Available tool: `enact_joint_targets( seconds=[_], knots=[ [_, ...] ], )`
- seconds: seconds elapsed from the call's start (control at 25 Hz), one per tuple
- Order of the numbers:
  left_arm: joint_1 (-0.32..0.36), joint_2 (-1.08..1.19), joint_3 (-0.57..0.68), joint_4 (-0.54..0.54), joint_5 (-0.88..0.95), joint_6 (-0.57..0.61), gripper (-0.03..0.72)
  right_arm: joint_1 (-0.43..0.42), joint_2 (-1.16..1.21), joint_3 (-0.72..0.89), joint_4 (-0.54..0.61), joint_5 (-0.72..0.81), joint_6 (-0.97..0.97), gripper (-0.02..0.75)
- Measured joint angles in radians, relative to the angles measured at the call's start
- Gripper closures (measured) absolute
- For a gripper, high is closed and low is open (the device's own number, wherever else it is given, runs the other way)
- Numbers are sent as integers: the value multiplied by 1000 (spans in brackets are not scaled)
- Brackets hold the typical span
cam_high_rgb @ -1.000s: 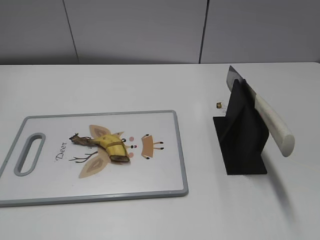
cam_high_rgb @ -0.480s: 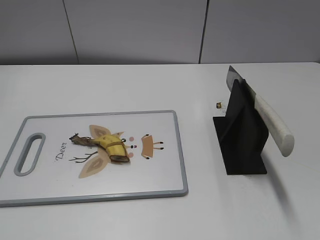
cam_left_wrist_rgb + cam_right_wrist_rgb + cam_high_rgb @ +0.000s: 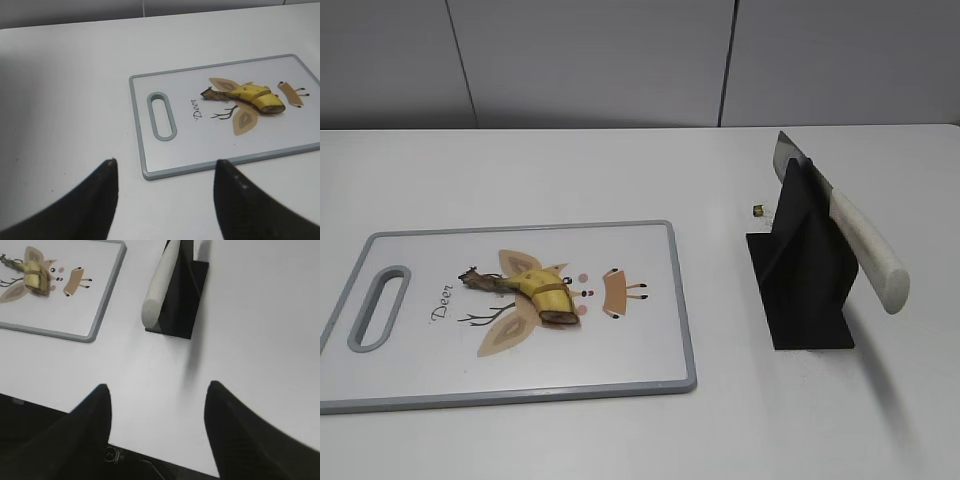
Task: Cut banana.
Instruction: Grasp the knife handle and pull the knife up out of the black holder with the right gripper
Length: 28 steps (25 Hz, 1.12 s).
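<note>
The robot's right gripper needs to grab the knife next by its cream handle (image 3: 865,250), so that it can cut the banana (image 3: 542,290).
A short piece of yellow banana (image 3: 542,290) with a dark stem lies on the white, grey-rimmed cutting board (image 3: 640,360); it also shows in the left wrist view (image 3: 252,96) and the right wrist view (image 3: 34,272). A knife with a cream handle (image 3: 865,250) rests slanted in a black stand (image 3: 805,275), handle toward the front; the handle also shows in the right wrist view (image 3: 159,287). My left gripper (image 3: 165,167) is open and empty, above the table in front of the board's handle end. My right gripper (image 3: 157,390) is open and empty, above the table's front edge, short of the stand.
The board (image 3: 150,172) has a slot handle (image 3: 161,115) at its left end and printed drawings. A small brass-coloured object (image 3: 758,210) lies behind the stand. The table's front edge (image 3: 165,460) runs under my right gripper.
</note>
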Motion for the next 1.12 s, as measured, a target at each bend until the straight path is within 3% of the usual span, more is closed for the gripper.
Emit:
enact_joint_targets(
  seconds=[0.36, 0.6, 0.76, 1.12],
  knots=[
    [0, 0, 0, 0, 0, 0, 110, 31, 268, -166, -1, 65, 142, 298],
    [0, 0, 0, 0, 0, 0, 110, 198, 391, -232, -45, 65, 233, 156],
    [0, 0, 0, 0, 0, 0, 110, 292, 485, -303, -129, 80, 297, 139],
    [0, 0, 0, 0, 0, 0, 110, 304, 761, -505, -154, 129, 313, 151]
  ],
)
